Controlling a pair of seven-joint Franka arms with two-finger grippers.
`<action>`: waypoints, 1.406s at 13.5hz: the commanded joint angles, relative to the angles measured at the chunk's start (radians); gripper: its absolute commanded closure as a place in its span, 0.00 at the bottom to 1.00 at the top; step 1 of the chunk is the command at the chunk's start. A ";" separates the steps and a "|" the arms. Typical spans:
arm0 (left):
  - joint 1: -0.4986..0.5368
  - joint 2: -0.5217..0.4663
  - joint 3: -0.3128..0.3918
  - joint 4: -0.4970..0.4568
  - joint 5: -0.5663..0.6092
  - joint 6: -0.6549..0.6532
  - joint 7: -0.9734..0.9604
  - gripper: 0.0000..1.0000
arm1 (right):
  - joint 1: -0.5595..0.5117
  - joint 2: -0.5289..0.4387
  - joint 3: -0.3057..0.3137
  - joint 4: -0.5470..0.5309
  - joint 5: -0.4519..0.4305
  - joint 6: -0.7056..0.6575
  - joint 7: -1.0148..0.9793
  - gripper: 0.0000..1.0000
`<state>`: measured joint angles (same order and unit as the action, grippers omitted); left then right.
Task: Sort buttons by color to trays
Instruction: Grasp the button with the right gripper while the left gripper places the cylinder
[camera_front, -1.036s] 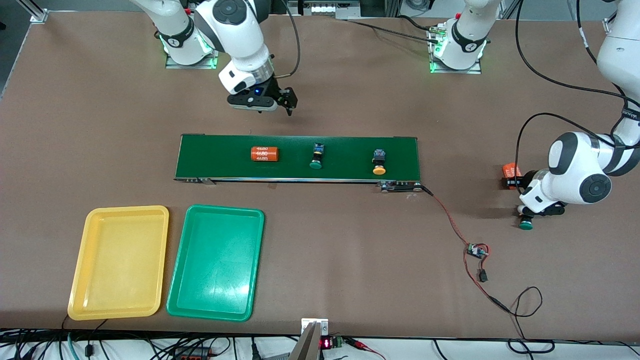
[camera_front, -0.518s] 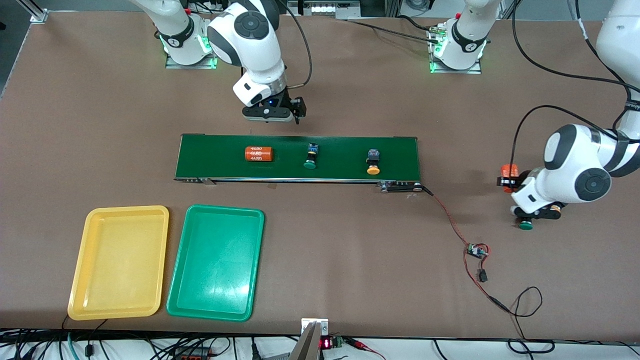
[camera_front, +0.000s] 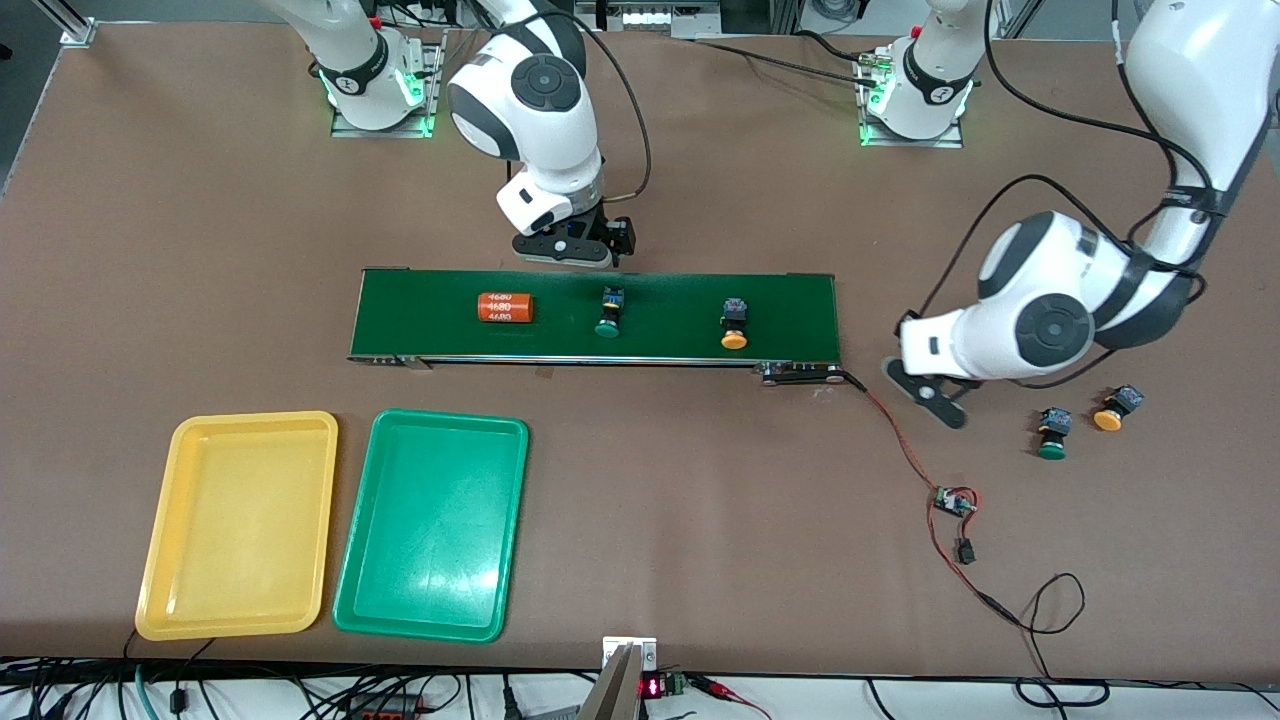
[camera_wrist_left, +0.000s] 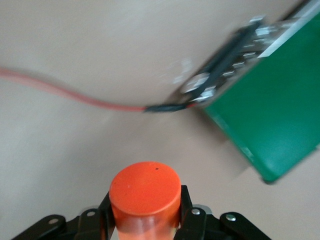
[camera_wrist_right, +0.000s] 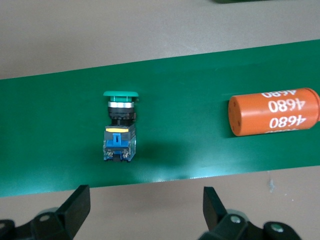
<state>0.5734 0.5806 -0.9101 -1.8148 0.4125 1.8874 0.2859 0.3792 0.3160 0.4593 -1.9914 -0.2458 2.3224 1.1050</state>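
The green button needs to be sorted into the green tray (camera_front: 432, 525), so my right gripper needs to grab its black and blue body (camera_front: 612, 300) next.
A green button (camera_front: 608, 312) and a yellow-orange button (camera_front: 734, 325) lie on the dark-green belt (camera_front: 780, 300). Another green button (camera_front: 1051, 435) and another yellow-orange button (camera_front: 1114, 408) lie on the table at the left arm's end. My right gripper (camera_front: 566, 248) is open and empty, over the table beside the belt's robot-side edge. Its wrist view (camera_wrist_right: 146, 197) shows the green button (camera_wrist_right: 119, 130). My left gripper (camera_front: 930, 393) is over the table by the belt's end, shut on an orange cylinder (camera_wrist_left: 145, 195). The yellow tray (camera_front: 240, 525) and green tray (camera_front: 432, 525) hold nothing.
An orange numbered cylinder (camera_front: 505, 307) lies on the belt toward the right arm's end and shows in the right wrist view (camera_wrist_right: 272, 111). A red wire (camera_front: 900, 440) runs from the belt's end to a small circuit board (camera_front: 952, 500).
The belt's items have shifted toward the right arm's end. My right gripper has moved toward the belt's edge. My left arm has swung toward the belt's end with the cylinder, uncovering the yellow-orange button.
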 joint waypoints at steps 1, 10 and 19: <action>-0.039 -0.001 -0.042 -0.007 -0.021 0.006 0.168 0.79 | 0.015 0.035 -0.008 0.028 -0.049 -0.017 0.048 0.00; -0.178 0.001 -0.043 -0.162 0.000 0.183 0.299 0.78 | 0.052 0.123 -0.103 0.085 -0.066 0.060 0.053 0.00; -0.176 -0.011 -0.044 -0.166 0.054 0.214 0.283 0.00 | 0.055 0.152 -0.114 0.080 -0.075 0.063 0.047 0.00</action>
<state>0.3875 0.6012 -0.9509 -1.9879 0.4588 2.1073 0.5589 0.4224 0.4502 0.3632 -1.9220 -0.2945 2.3842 1.1342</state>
